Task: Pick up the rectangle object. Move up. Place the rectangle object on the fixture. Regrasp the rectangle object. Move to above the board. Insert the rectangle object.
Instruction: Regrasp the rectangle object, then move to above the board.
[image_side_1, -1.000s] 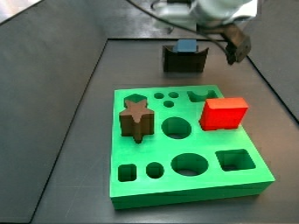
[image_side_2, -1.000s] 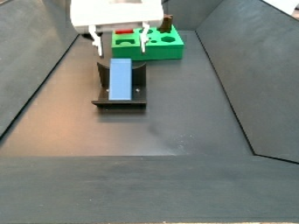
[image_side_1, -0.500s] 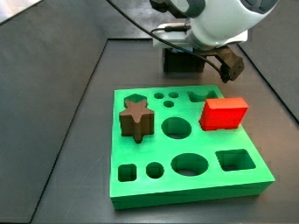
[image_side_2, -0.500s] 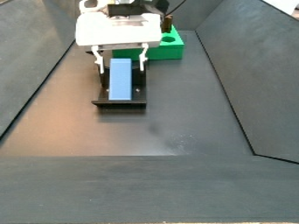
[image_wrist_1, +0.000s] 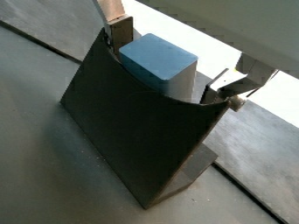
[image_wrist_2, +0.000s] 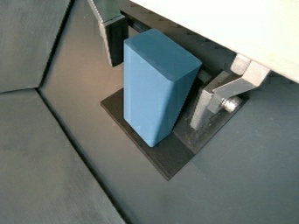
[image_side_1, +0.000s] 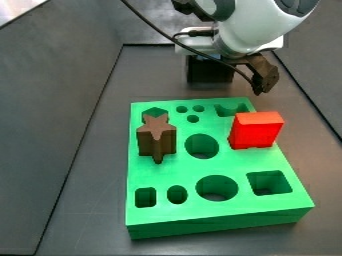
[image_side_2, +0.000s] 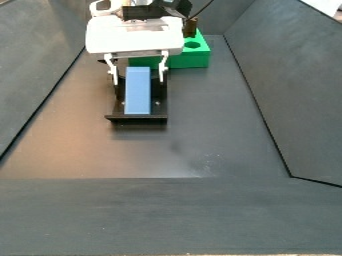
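Note:
I should next grab the block by its raised upper end (image_wrist_1: 158, 54) with my gripper, so the block's lower end stays free to go into the board.
The light-blue rectangle object (image_side_2: 136, 92) stands in the notch of the dark fixture (image_side_2: 138, 116); it shows in both wrist views (image_wrist_1: 156, 58) (image_wrist_2: 156, 87). My gripper (image_side_2: 136, 67) is low over the fixture and open. One finger (image_wrist_1: 115, 31) and the opposite finger (image_wrist_2: 208, 103) stand on either side of the block with small gaps. In a side view my gripper (image_side_1: 223, 62) hides the block and the top edge of the fixture. The green board (image_side_1: 221, 226) lies in front of the fixture and also shows in a side view (image_side_2: 190, 53).
A red cube (image_side_1: 255, 129) and a brown star-shaped piece (image_side_1: 156, 135) sit in the board. Dark sloping walls (image_side_2: 40, 90) enclose the floor on both sides.
My gripper has come down from above the fixture, so its fingers now straddle the block. Over the last half second nothing moved.

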